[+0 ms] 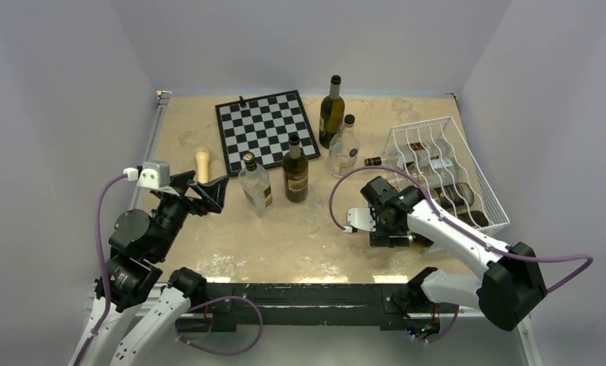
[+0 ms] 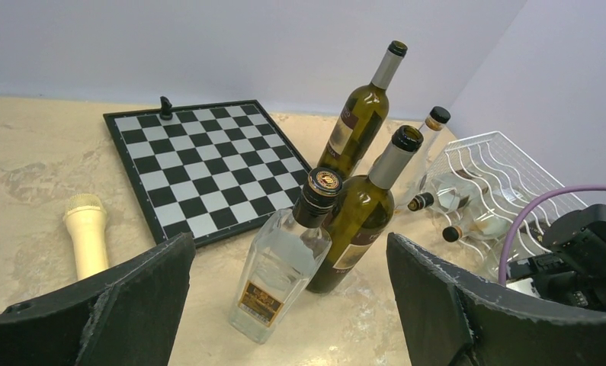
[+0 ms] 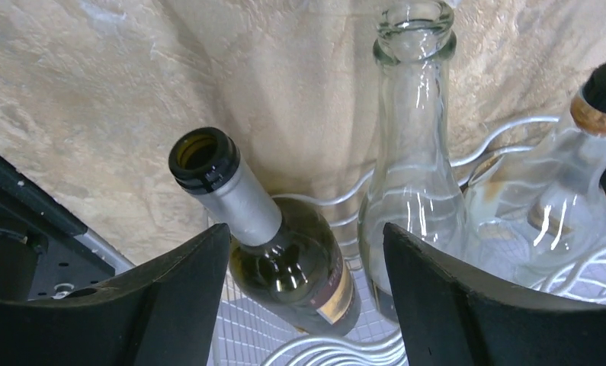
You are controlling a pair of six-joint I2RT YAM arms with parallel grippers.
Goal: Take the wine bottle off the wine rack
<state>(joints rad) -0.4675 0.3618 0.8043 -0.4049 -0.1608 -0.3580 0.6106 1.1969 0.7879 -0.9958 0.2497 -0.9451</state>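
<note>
My right gripper grabs the bottle by its silver foil neck next, which leaves the dark green wine bottle's body free to slide out of the rack (image 1: 467, 179).
The white wire wine rack (image 1: 467, 179) stands at the right of the table and holds several bottles lying down. In the right wrist view a dark green wine bottle (image 3: 284, 259) with a silver foil neck lies in the rack (image 3: 269, 335), its open mouth toward the table. My right gripper (image 3: 306, 236) is open, one finger on each side of this bottle's shoulder, not closed on it. A clear open bottle (image 3: 414, 175) lies beside it. In the top view my right gripper (image 1: 391, 225) is at the rack's near left end. My left gripper (image 1: 208, 192) is open and empty at the left.
A chessboard (image 1: 265, 130) lies at the back centre. Two dark bottles (image 1: 331, 114) (image 1: 296, 171) and two clear bottles (image 1: 256, 185) (image 1: 344, 149) stand between the arms. A cream cylinder (image 1: 202, 164) lies by the left gripper. Walls close three sides.
</note>
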